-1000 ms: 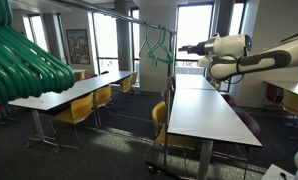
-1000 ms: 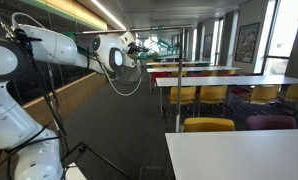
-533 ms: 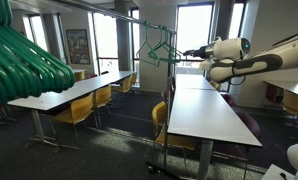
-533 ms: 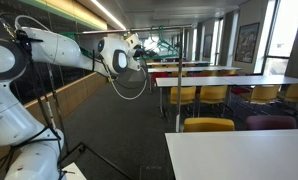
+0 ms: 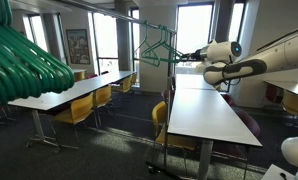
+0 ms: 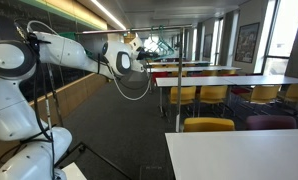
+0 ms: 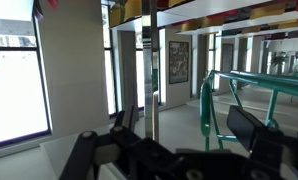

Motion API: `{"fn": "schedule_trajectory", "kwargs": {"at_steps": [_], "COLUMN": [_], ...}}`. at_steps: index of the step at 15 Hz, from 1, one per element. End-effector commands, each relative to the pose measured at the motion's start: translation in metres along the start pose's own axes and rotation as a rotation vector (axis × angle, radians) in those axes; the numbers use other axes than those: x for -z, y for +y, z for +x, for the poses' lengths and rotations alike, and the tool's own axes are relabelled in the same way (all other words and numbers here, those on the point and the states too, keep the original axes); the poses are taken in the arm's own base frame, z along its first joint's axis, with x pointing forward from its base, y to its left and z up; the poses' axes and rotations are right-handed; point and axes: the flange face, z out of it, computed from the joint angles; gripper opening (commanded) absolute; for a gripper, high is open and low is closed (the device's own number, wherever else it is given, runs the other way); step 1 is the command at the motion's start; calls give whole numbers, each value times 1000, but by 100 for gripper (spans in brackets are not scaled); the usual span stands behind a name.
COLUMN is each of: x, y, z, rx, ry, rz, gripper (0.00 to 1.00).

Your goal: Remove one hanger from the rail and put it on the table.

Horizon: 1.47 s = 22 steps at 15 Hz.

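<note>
My gripper is to take one teal hanger by its rounded outer end next, so the hanger's hook stays free to come off the bar.
Several teal hangers hang from the silver rail at its far end; they also show in an exterior view. My gripper is at their level, right beside them, and it shows in an exterior view. In the wrist view one teal hanger stands between the two dark fingers of my gripper, which is open; I cannot tell whether they touch it. The long white table runs below my arm.
A bunch of teal hangers fills the near left corner. A second white table with yellow chairs stands to the left. Yellow-chaired tables and a white tabletop are on the right. A shiny silver upright is close ahead.
My arm has shifted and dropped a little beside the hangers. The hangers at the rail's end have swung and now hang tilted.
</note>
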Motion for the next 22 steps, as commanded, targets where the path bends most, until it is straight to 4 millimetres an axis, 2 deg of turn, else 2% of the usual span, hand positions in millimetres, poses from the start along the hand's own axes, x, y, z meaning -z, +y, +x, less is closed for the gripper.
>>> {"fn": "schedule_trajectory", "kwargs": {"at_steps": [1, 6, 11, 12, 13, 15, 22], "x": [-5, -15, -21, -22, -24, -26, -29], "y": [-8, -18, -14, -13, -12, -12, -13], "z": [10, 15, 16, 16, 15, 14, 12], "rx": [20, 41, 31, 30, 29, 20, -1], "ry": [50, 61, 49, 43, 39, 32, 5], "rz": [-35, -20, -6, -3, 2, 6, 19], "gripper": [100, 100, 100, 75, 72, 60, 6]}}
